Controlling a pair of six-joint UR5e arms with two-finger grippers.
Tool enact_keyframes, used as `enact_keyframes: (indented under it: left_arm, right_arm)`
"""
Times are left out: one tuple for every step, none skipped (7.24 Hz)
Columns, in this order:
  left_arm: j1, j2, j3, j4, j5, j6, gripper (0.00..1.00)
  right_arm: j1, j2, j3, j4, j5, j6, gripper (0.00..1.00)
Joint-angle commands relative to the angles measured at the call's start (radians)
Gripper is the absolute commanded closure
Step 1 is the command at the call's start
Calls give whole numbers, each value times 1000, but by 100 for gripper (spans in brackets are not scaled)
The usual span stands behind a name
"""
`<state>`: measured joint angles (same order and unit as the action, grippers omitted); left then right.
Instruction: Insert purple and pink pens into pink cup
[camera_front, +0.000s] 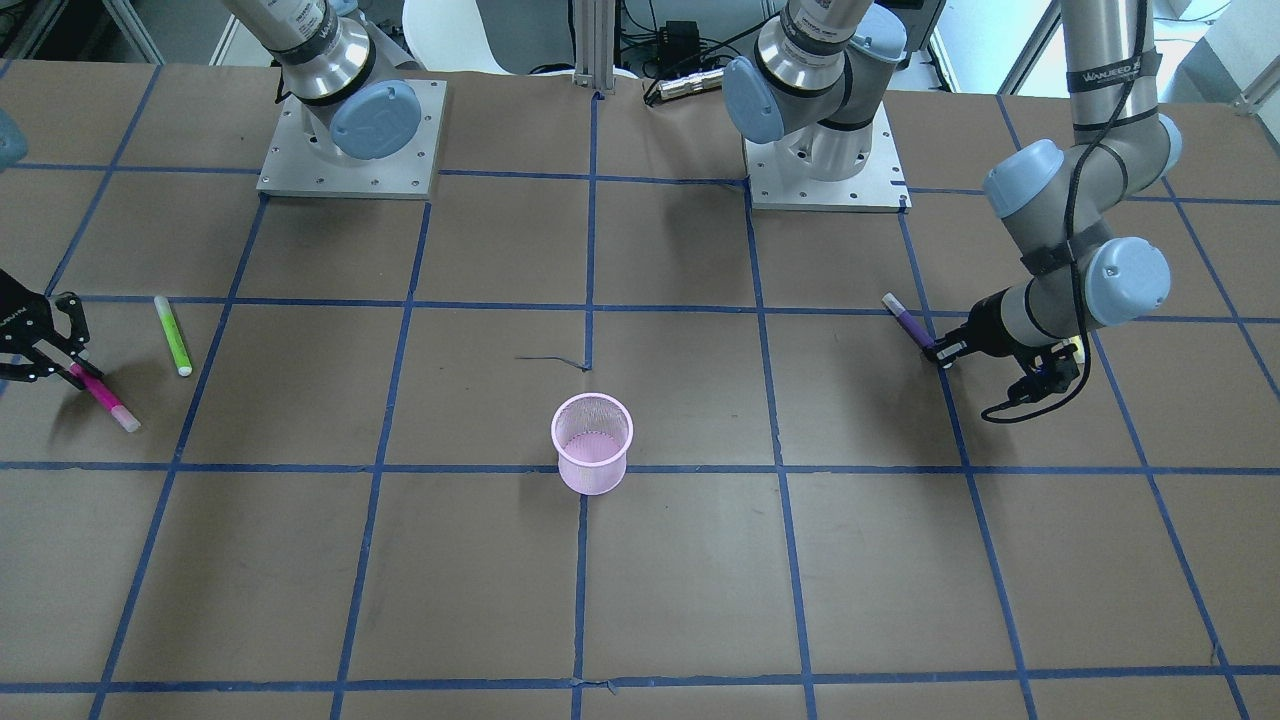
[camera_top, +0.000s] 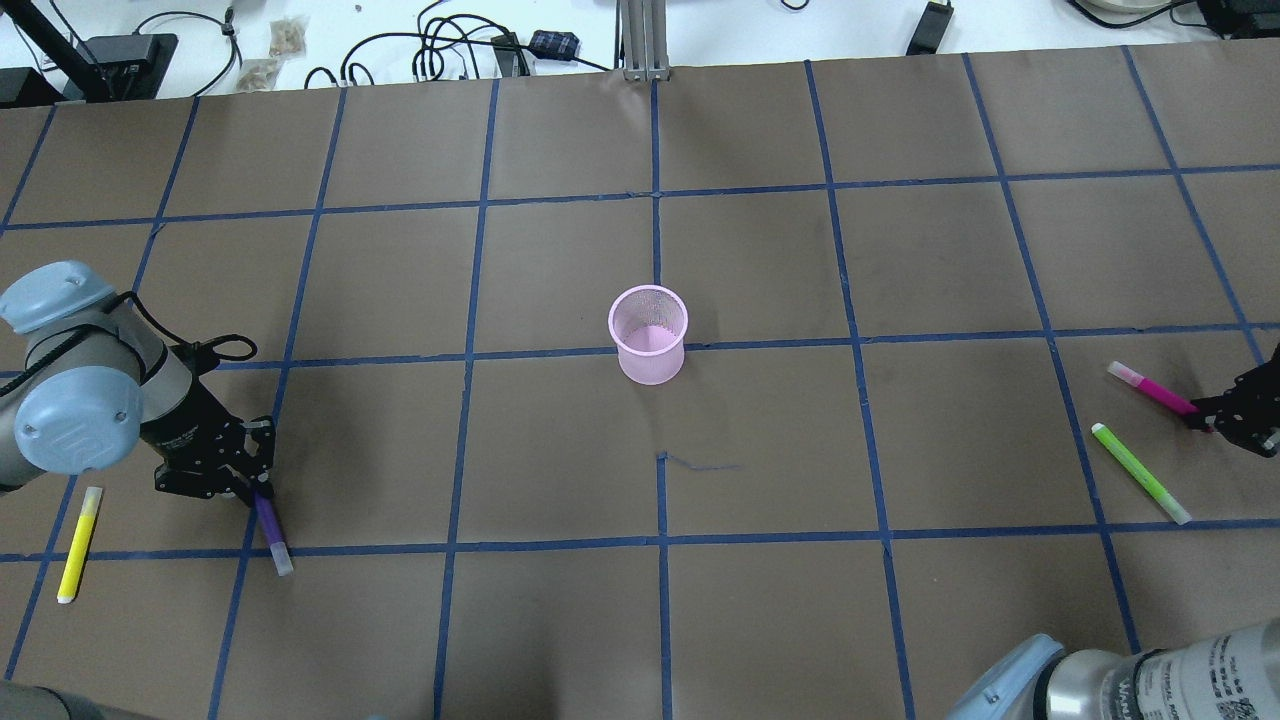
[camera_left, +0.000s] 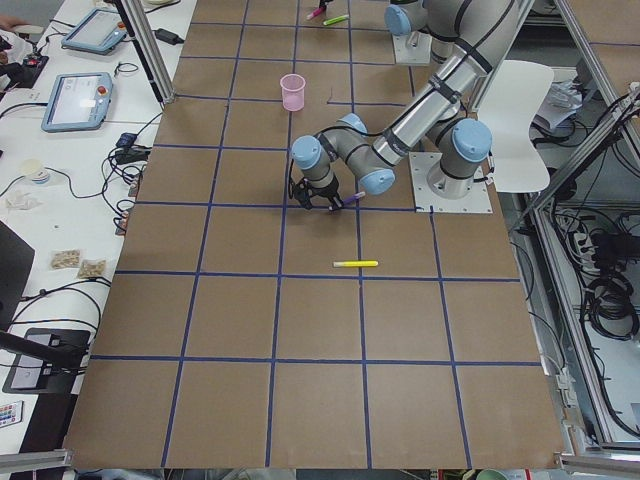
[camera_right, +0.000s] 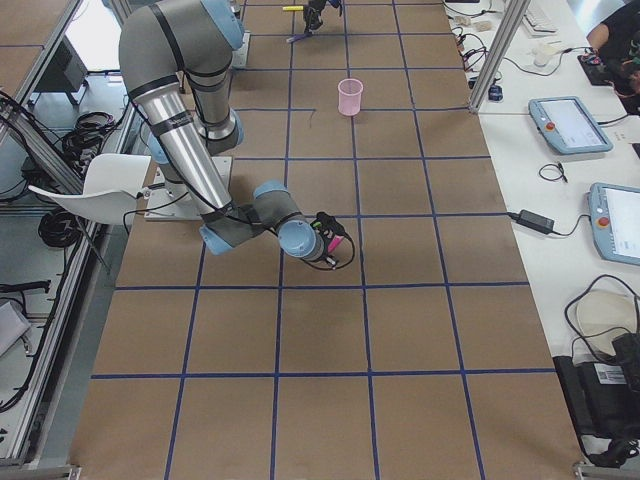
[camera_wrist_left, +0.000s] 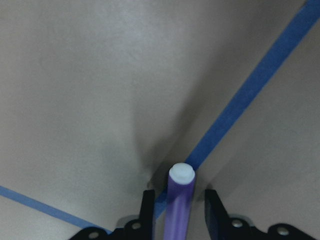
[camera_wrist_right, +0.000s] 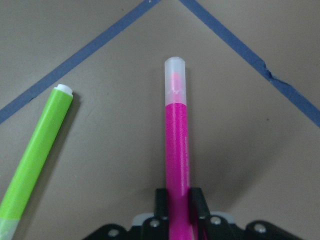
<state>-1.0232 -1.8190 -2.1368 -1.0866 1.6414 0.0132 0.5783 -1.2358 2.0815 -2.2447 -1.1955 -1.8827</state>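
Observation:
For the pink cup, my left gripper should next grab the purple pen by its body's uncapped end (camera_wrist_left: 178, 200).
The pink mesh cup (camera_top: 649, 334) stands upright mid-table, also in the front view (camera_front: 592, 442). The purple pen (camera_top: 270, 527) lies on the table at the left. My left gripper (camera_top: 255, 490) straddles its near end. In the left wrist view the fingers (camera_wrist_left: 147, 212) stand either side of the purple pen (camera_wrist_left: 179, 200) with small gaps, open. The pink pen (camera_top: 1150, 388) lies at the far right. My right gripper (camera_top: 1205, 420) is shut on its end, and the right wrist view shows the pads (camera_wrist_right: 161, 202) tight against the pink pen (camera_wrist_right: 176, 150).
A yellow pen (camera_top: 78, 545) lies left of the purple one. A green pen (camera_top: 1140, 473) lies beside the pink one, close to the right gripper. Blue tape lines grid the brown table. Cables and gear sit beyond the far edge.

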Motion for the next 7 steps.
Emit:
enact_keyframes:
  left_arm:
    - [0,7,24,5,-2,4,100]
    - [-5,19,66,-10,-5,2,100]
    - [-11,30,78,-13,-64,4,100]
    - [-14,41,83,-12,-81,4,100]
    - [-15,53,92,-10,-83,4,100]
    - [-15,67,110,-12,-83,4,100]
    - [-15,72,129,-12,-103,5,100]
  right_arm:
    - [0,-10,2,3,-12,13,100]
    - [0,-17,2,5,-9,20,100]
    - [8,-43,-6,11,-4,54,100]
    - [21,-101,-6,20,-3,95,100]
    - [66,-153,-8,22,-9,146,100]
    - [133,-198,-11,22,-27,218,100]
    - [211,-244,-20,19,-76,311,100]
